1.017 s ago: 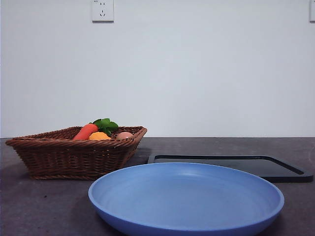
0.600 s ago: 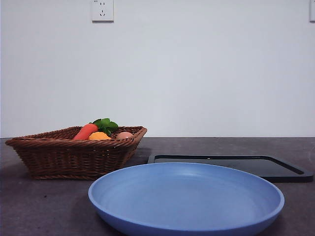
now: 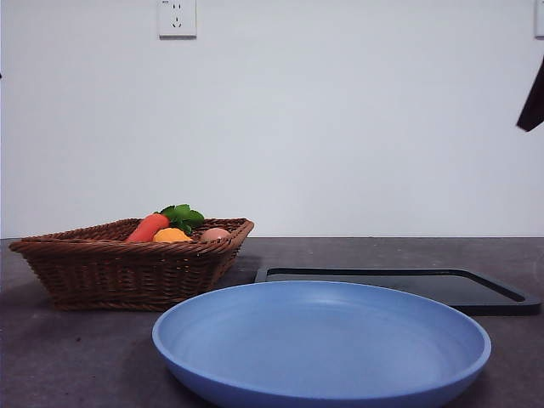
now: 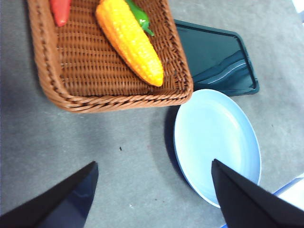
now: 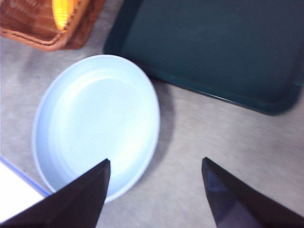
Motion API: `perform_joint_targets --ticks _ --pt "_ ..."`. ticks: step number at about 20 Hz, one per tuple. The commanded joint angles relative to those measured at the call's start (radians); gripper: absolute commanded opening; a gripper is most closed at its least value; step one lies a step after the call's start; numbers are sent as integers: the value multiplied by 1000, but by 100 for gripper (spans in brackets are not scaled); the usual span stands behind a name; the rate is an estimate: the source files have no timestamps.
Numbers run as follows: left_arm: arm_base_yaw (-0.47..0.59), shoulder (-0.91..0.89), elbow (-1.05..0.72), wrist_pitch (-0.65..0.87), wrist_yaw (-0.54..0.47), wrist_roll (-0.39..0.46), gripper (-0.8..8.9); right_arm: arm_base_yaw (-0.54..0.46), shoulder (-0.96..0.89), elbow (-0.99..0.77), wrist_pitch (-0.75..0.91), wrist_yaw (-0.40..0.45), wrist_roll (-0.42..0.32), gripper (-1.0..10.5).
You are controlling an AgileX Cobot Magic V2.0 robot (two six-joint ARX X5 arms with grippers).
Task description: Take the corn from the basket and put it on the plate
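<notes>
My right gripper should reach the plate and grab its rim [image 3: 486, 340], so the plate's broad middle [image 3: 323, 340] stays free for the corn.
The corn [image 4: 130, 40], a bumpy orange-yellow cob, lies inside the brown wicker basket [image 4: 114, 100]; in the front view only its top [image 3: 172, 235] shows over the basket rim [image 3: 127, 248]. The light-blue plate [image 3: 321, 340] sits bare in front, to the right of the basket. My left gripper [image 4: 154, 165] hangs open high above the table between basket and plate [image 4: 216, 142], holding nothing. High over the plate's edge [image 5: 95, 123], my right gripper [image 5: 156, 161] is open too and holds nothing. A corner of the basket [image 5: 42, 23] with the corn [image 5: 64, 12] shows in the right wrist view.
A red-orange carrot [image 3: 149, 228] with green leaves and a pale pinkish egg [image 3: 215, 234] share the basket. A flat black tray [image 3: 399, 285] lies behind the plate to the right. A black arm tip [image 3: 534, 98] shows at the upper right edge of the front view.
A black arm tip has come into the front view at the upper right edge. Basket, corn, plate and tray have not moved.
</notes>
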Motion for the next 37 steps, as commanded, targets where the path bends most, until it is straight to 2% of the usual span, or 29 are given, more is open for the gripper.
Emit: perform_joint_targets --ticks 1,11,19,24,27,34,37 --pt "-2 6 14 8 5 15 391 32 72 18 48 -11 33 316" --pt "-2 5 14 8 6 16 391 163 469 18 249 -8 33 311" --pt "-2 6 14 10 6 16 391 206 625 18 330 -16 36 201" --pt "-2 6 14 14 6 16 390 210 644 18 349 -16 37 10" --pt "-3 6 14 24 6 13 390 209 644 18 357 -16 55 1" --pt "-49 42 16 162 -10 -124 391 209 539 60 265 -16 64 1" --pt "-116 125 33 209 -93 -164 391 209 439 103 193 -3 61 1"
